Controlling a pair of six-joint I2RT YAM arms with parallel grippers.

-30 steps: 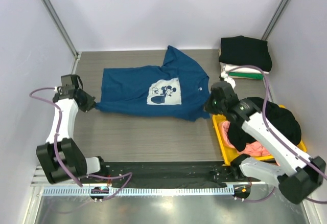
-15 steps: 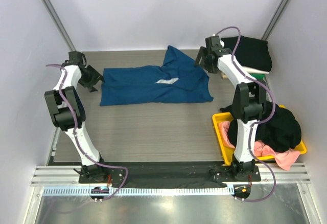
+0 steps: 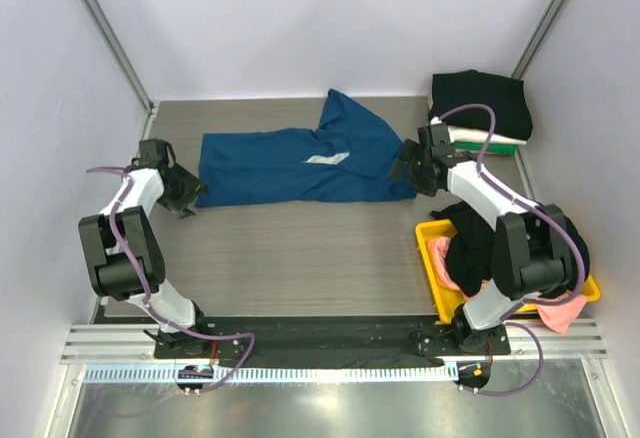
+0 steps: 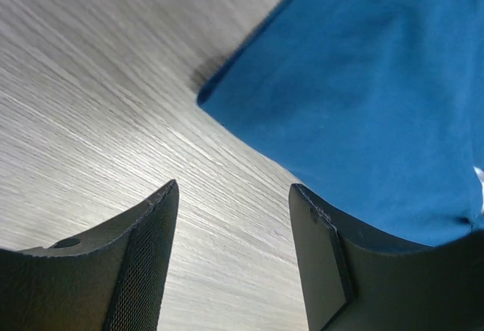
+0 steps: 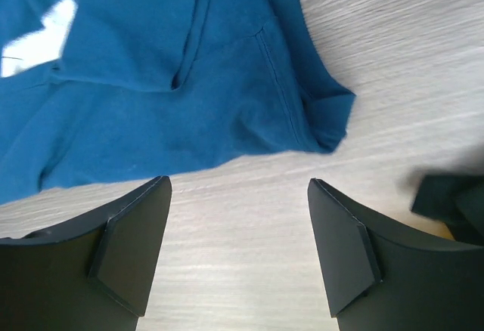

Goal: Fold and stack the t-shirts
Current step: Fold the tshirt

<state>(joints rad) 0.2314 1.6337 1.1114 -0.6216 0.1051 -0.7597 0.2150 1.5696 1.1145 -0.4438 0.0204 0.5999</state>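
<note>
Next, my right gripper grips the dark blue t-shirt's near sleeve-end corner (image 3: 408, 194) (image 5: 316, 137), so both grippers then lift and spread the t-shirt for folding.
A dark blue t-shirt (image 3: 300, 166) lies folded in half lengthwise across the back of the table, only a sliver of its white print (image 3: 328, 159) showing. My left gripper (image 3: 192, 195) stands open just off its near left corner, with bare table between the fingers; that corner (image 4: 355, 81) shows in the left wrist view above the left gripper (image 4: 233, 187). Beside the shirt's near right corner my right gripper (image 3: 403, 170) is open and empty. The right wrist view has the shirt's sleeve end (image 5: 318, 112) just beyond the right gripper (image 5: 238, 182).
Folded shirts are stacked at the back right, black (image 3: 482, 103) on top of white and green (image 3: 490, 145). A yellow bin (image 3: 428, 263) at the right holds crumpled black (image 3: 530, 243) and pink (image 3: 555, 308) shirts. Walls close in on both sides.
The blue shirt lay flat with its print up; now its near half is folded over to the back. Both grippers have opened and drawn back to the near corners.
</note>
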